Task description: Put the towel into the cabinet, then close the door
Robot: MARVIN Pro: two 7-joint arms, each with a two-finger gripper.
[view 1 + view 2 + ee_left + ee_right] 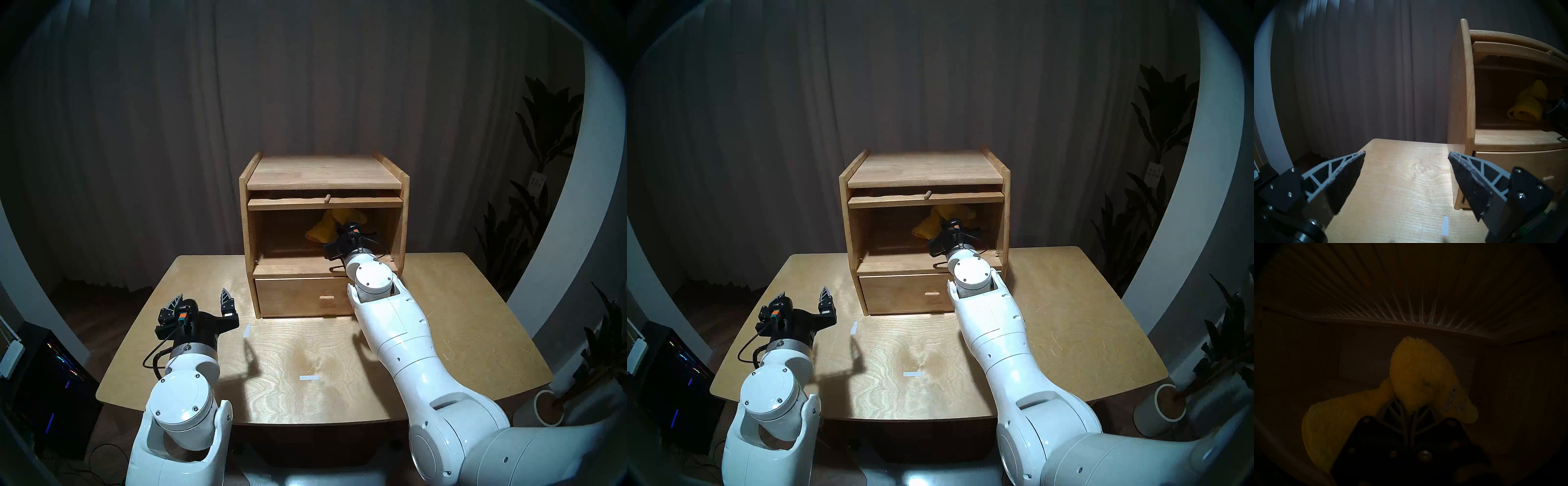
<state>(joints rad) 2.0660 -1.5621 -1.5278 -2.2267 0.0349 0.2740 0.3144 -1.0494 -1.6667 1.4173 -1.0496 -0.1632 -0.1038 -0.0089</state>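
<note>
The towel's lower fold lies over the bottom of the compartment, past the compartment's front edge, so the towel would settle and the right gripper will open now.
The wooden cabinet (324, 176) stands at the table's back middle. Its door (325, 203) is lifted flat under the top, peg knob forward; its ribbed glass shows overhead in the right wrist view (1407, 293). My right gripper (1410, 410) is inside the upper compartment, shut on the yellow towel (1417, 372), which lies bunched on the compartment's floor, near the middle, also seen in the left wrist view (1525, 103). My left gripper (205, 300) is open and empty over the table, left of the cabinet (1407, 154).
The plain drawer (305, 295) below the compartment is shut. Two strips of white tape (246, 330) lie on the table (458, 322). A dark curtain hangs behind; potted plants (543, 169) stand at the right and electronics (44, 373) at the left.
</note>
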